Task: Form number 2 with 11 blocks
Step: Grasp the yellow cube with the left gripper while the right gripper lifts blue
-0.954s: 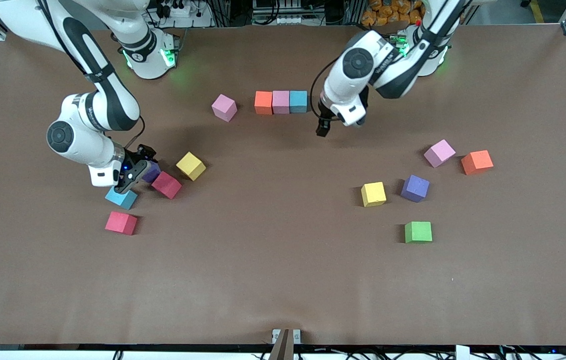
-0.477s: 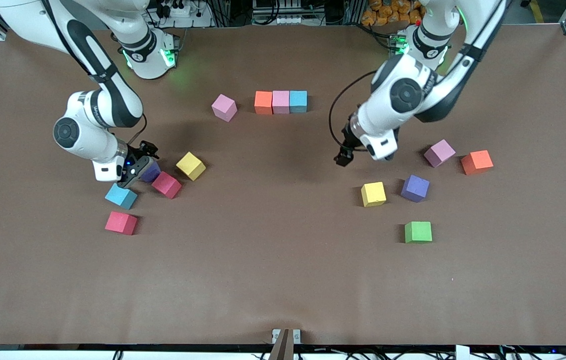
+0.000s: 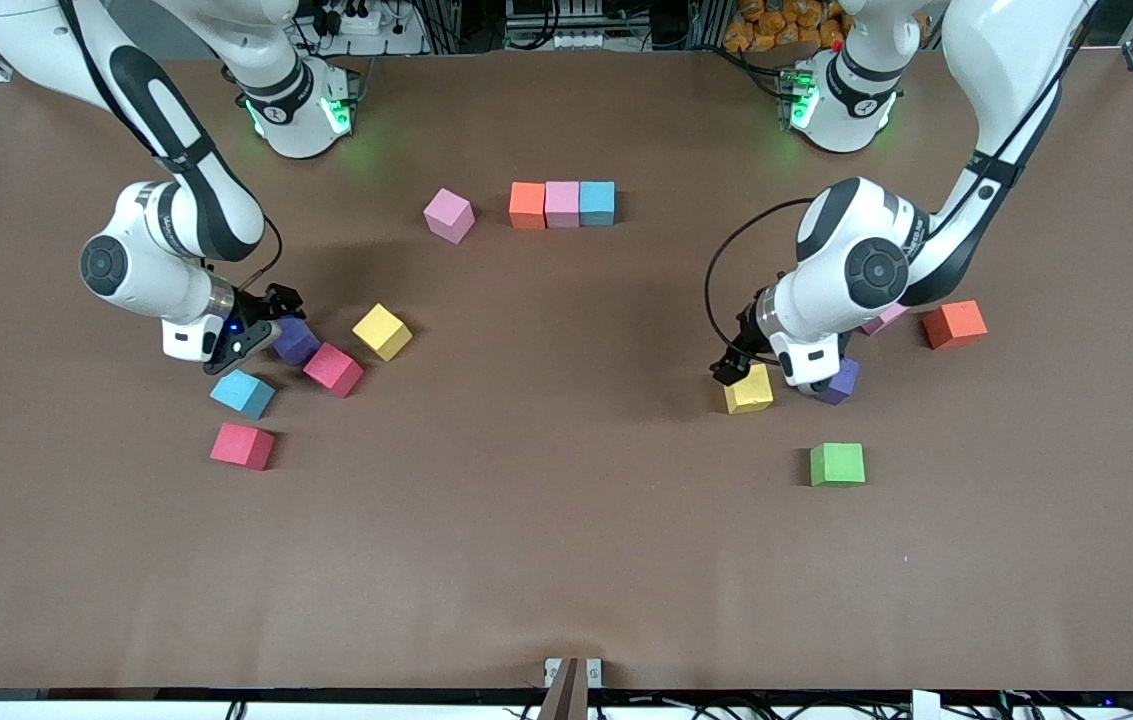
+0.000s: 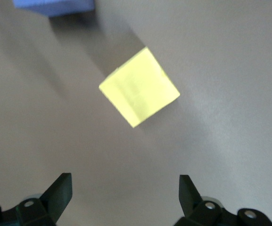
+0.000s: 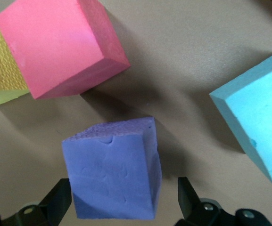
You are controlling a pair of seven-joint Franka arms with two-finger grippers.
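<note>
I should next grip the purple block by its opposite sides with my right gripper, to add it to the row of blocks for number 2.
Three blocks lie touching in a row: orange (image 3: 527, 204), pink (image 3: 562, 203), light blue (image 3: 597, 202). No number 2 shape shows. My right gripper (image 3: 264, 335) (image 5: 124, 197) is low at a purple block (image 3: 298, 341) (image 5: 112, 169), open, one finger on each side of it. Beside it lie a red block (image 3: 333, 369) (image 5: 60, 47), a yellow block (image 3: 382, 331) and a light blue block (image 3: 242, 393) (image 5: 258, 136). My left gripper (image 3: 738, 372) (image 4: 125, 193) hangs open over another yellow block (image 3: 750, 392) (image 4: 139, 93), nothing between its fingers.
A loose pink block (image 3: 450, 215) lies beside the row. A red block (image 3: 242, 446) sits nearest the front camera at the right arm's end. At the left arm's end are a purple block (image 3: 841, 382), a half-hidden pink block (image 3: 888, 318), an orange block (image 3: 954, 324) and a green block (image 3: 837, 464).
My left arm swung from beside the row of three toward its own end of the table, level to above the yellow block. My right gripper shifted slightly at the purple block.
</note>
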